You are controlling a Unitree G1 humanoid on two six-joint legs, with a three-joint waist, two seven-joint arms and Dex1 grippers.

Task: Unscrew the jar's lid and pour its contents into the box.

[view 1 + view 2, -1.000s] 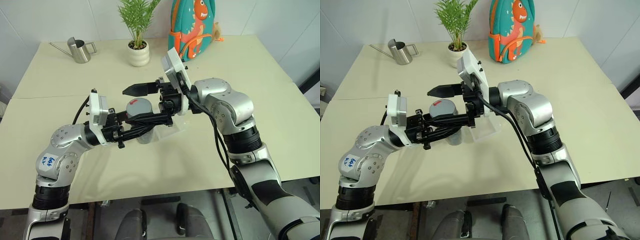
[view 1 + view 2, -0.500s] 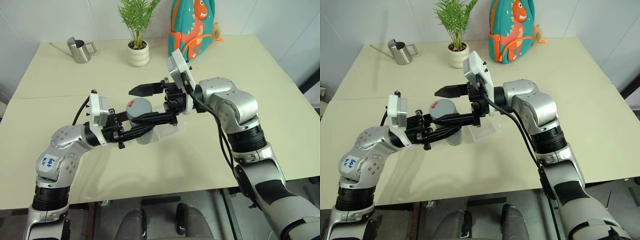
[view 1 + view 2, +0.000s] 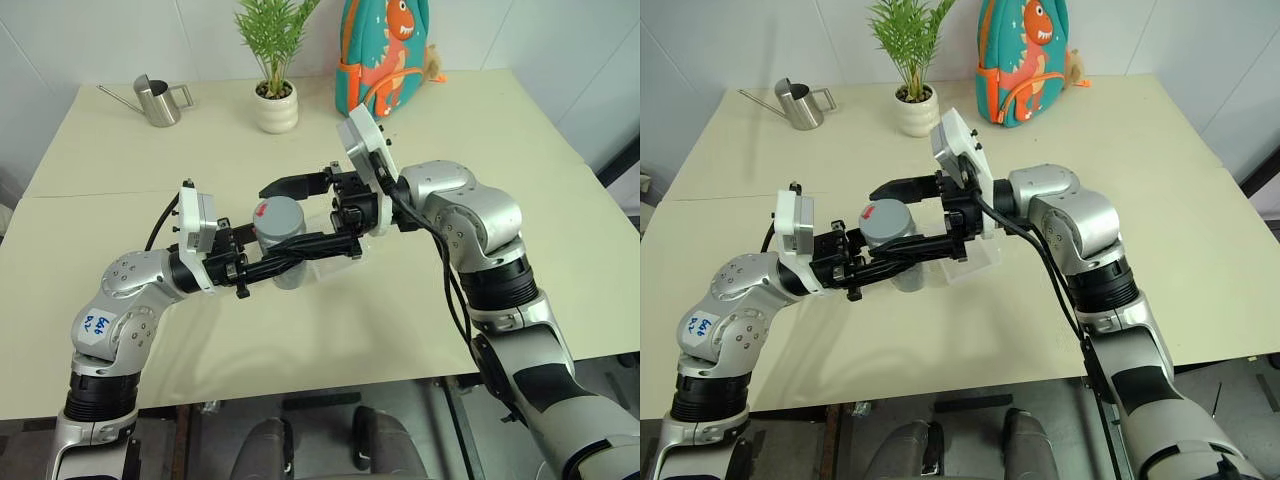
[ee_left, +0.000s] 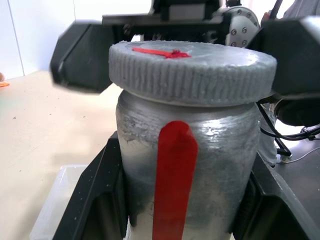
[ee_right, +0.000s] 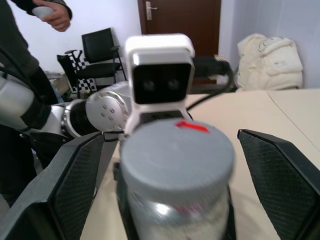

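Note:
My right gripper should close now: the grey lid [image 5: 177, 160] is between its fingers, above the jar's body [image 5: 180, 220], so closing now would catch the lid.
The jar [image 3: 284, 258] is held upright above the table, its red stripe [image 4: 174, 175] facing the left wrist camera. My left gripper [image 3: 300, 252] is shut on the jar's body, one finger [image 4: 95, 200] on each side. The grey ribbed lid [image 4: 192, 67], marked in red, sits on the jar. My right gripper [image 5: 170, 135] is open and level, with a finger [image 5: 82, 175] on each side of the lid and apart from it. The clear box [image 3: 978, 262] lies on the table just right of and below the jar. I cannot make out the contents through the jar's cloudy wall.
At the back of the table [image 3: 120, 310] stand a steel watering can [image 3: 158, 100], a white pot with a green plant [image 3: 277, 108] and a colourful backpack [image 3: 385, 55]. A person [image 5: 20, 35] stands off beyond the table, beside a black chair [image 5: 102, 55].

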